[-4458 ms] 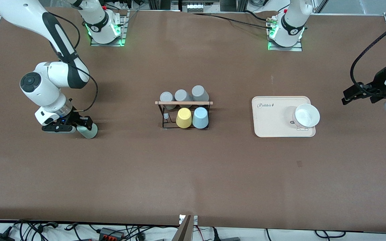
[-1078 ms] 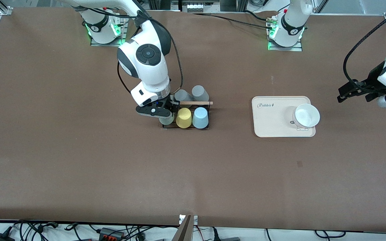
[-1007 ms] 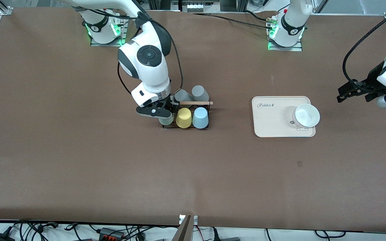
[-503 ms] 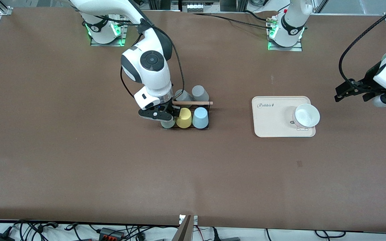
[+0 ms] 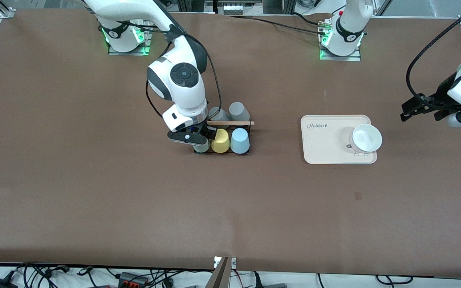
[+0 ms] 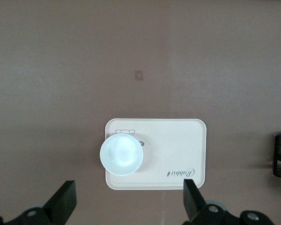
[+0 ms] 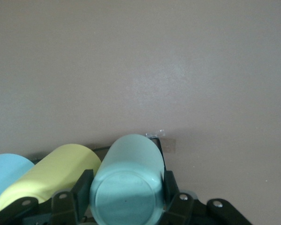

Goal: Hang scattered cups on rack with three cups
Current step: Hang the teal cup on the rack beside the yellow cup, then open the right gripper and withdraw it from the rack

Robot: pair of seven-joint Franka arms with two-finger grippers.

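I should open my right gripper now, since the mint cup's lower edge sits at the rack's bottom bar beside the yellow cup, so the cup would hang in place.
The black wire rack [image 5: 249,129] with a wooden rod [image 5: 238,123] stands mid-table. My right gripper [image 5: 197,140] is shut on the pale mint green cup [image 5: 201,147], holding it upside down at the rack's end toward the right arm's side, next to the yellow cup [image 5: 220,141]. In the right wrist view the mint cup [image 7: 127,187] sits between my fingers [image 7: 83,190], beside the yellow cup [image 7: 51,176]. The light blue cup [image 5: 239,141] hangs beside the yellow one and shows in the right wrist view [image 7: 4,173]. My left gripper [image 6: 129,204] is open, waiting over the table's left-arm end.
Grey cups [image 5: 238,111] hang on the rack's row farther from the front camera. A cream tray [image 5: 326,140] with a white bowl [image 5: 366,138] lies toward the left arm's end; it shows in the left wrist view [image 6: 178,154] with the bowl [image 6: 122,153].
My right gripper carried the mint cup from the table's right-arm end to the rack and lowered it beside the yellow cup. The left arm shifted slightly.
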